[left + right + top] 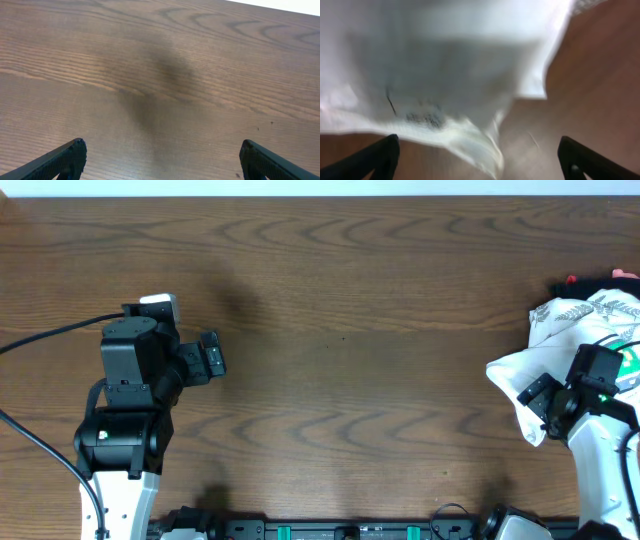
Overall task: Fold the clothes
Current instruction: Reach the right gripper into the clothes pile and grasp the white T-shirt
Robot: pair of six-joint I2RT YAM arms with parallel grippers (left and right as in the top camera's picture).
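My right gripper is to grab the white T-shirt next by the loose hem that faces the bare table, so that the T-shirt trails out from the heap for folding.
The clothes (565,345) are a white T-shirt crumpled in a heap at the table's right edge, with grey print on top. In the right wrist view the T-shirt (450,65) is blurred and fills the upper part, and a hem hangs down between the fingers. My right gripper (537,406) (480,142) stands open at the heap's left side, its jaws wide apart and not closed on the cloth. Far to the left, my left gripper (220,353) (162,147) is open over the bare wooden table (160,75), holding nothing.
A small red and black object (574,281) peeks out behind the shirt at the right edge. A black cable (50,335) runs from the left arm off the left side. A black rail (350,530) lies along the front edge.
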